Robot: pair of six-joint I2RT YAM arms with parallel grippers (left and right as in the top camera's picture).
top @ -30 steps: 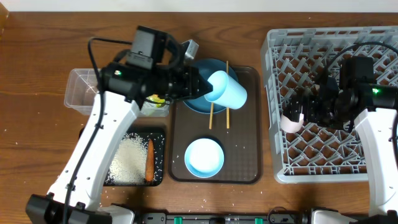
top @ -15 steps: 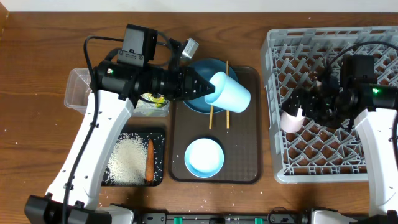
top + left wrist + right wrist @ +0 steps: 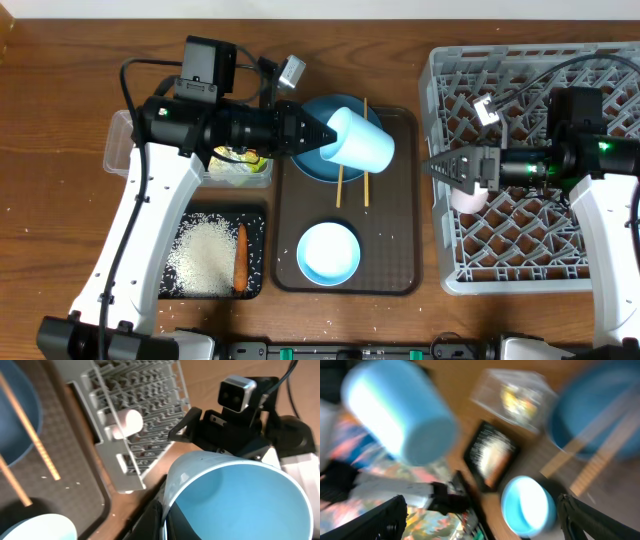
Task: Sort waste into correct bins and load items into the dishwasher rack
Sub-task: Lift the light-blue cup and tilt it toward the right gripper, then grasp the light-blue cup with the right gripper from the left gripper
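Observation:
My left gripper holds the cup's rim, so my right gripper needs to grab the closed base end of the light blue cup [image 3: 362, 141] on the opposite side. Then the cup can go into the rack with its opening first.
My left gripper [image 3: 325, 136] is shut on the rim of the light blue cup [image 3: 362, 141] and holds it tilted above the dark blue plate [image 3: 318, 163]; the cup fills the lower right of the left wrist view [image 3: 240, 495]. Two chopsticks [image 3: 365, 150] lie across the plate. The light blue bowl [image 3: 328, 252] sits at the front of the brown tray. My right gripper [image 3: 447, 165] is open and empty, pointing left over the rack's left edge. The pink cup [image 3: 468, 197] lies in the grey rack [image 3: 540, 70], just below the right gripper. The black tray [image 3: 258, 215] holds rice and a carrot [image 3: 240, 257].
The brown serving tray [image 3: 400, 250] lies between the bins and the rack. The clear tub [image 3: 130, 140] at the left holds the yellow-green wrapper [image 3: 246, 159], partly under my left arm. Loose rice grains dot the table near the black tray. The right wrist view is motion-blurred.
My right gripper has let go of the pink cup, left it in the rack and swung up to point left. My left arm has drawn back a little, still holding the blue cup.

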